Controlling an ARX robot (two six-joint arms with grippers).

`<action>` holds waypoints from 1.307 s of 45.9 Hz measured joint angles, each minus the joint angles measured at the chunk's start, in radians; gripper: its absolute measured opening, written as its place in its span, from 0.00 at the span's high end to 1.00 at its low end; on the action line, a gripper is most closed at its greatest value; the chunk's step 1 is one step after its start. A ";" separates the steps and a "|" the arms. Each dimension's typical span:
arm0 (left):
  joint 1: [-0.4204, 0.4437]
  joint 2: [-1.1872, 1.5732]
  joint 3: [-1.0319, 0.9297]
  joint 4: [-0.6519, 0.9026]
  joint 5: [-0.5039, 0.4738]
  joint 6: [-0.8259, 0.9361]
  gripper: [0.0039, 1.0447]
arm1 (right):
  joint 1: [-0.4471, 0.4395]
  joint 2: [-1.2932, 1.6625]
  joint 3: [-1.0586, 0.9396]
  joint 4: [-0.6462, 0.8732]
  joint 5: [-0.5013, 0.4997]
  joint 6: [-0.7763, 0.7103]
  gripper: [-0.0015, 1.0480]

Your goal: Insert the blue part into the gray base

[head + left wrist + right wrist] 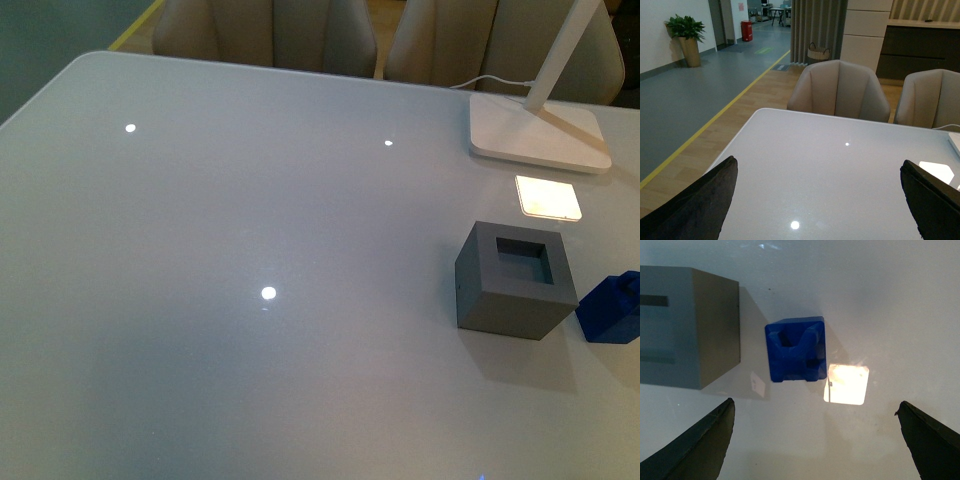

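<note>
I will next use my right gripper to grab the blue part by its notched top (627, 287), so that I can insert the blue part into the gray base.
The gray base (515, 280) stands on the white table at the right, its square recess facing up and empty. The blue part (612, 308) lies on the table right beside it, partly cut off by the frame edge. In the right wrist view the blue part (796, 349) lies next to the gray base (687, 327), a small gap between them. My right gripper (815, 440) is open and empty, hanging above the table just short of the blue part. My left gripper (820, 200) is open and empty over the table's left part. Neither arm shows in the front view.
A white lamp base (538, 130) with its slanted arm stands at the back right, with a bright lamp reflection (548, 197) on the table behind the gray base. Beige chairs (840, 92) stand along the table's far edge (250, 68).
</note>
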 joint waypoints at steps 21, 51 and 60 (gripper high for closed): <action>0.000 0.000 0.000 0.000 0.000 0.000 0.07 | 0.054 0.155 0.090 0.004 0.034 0.024 0.09; 0.000 0.000 0.000 0.000 0.000 0.000 0.07 | 0.089 0.238 0.117 0.021 0.084 0.019 0.54; 0.000 0.000 0.000 0.000 0.000 0.000 0.07 | 0.090 0.229 0.117 0.004 0.084 0.015 0.57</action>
